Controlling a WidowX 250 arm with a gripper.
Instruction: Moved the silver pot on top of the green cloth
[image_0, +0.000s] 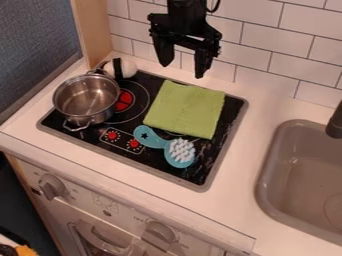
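Observation:
My gripper needs to grab the silver pot by its thin upright side next, because the pot's round body is too wide for the gripper's fingers.
My gripper (182, 69) hangs high at the top of the view, above the back edge of the stove and in front of the tiled wall, open with nothing between its fingers. The silver pot (86, 99) stands upright and empty on the left part of the black stove top, one handle toward the front and one toward the back. A green cloth (186, 109) lies flat on the stove's back right, apart from the pot.
A teal brush (180, 152) with white bristles lies just in front of the cloth. Behind the pot sits a white and black round object (121, 68). The stove (230, 125) is set in a white counter (247, 165), with a grey sink (266, 172) at right.

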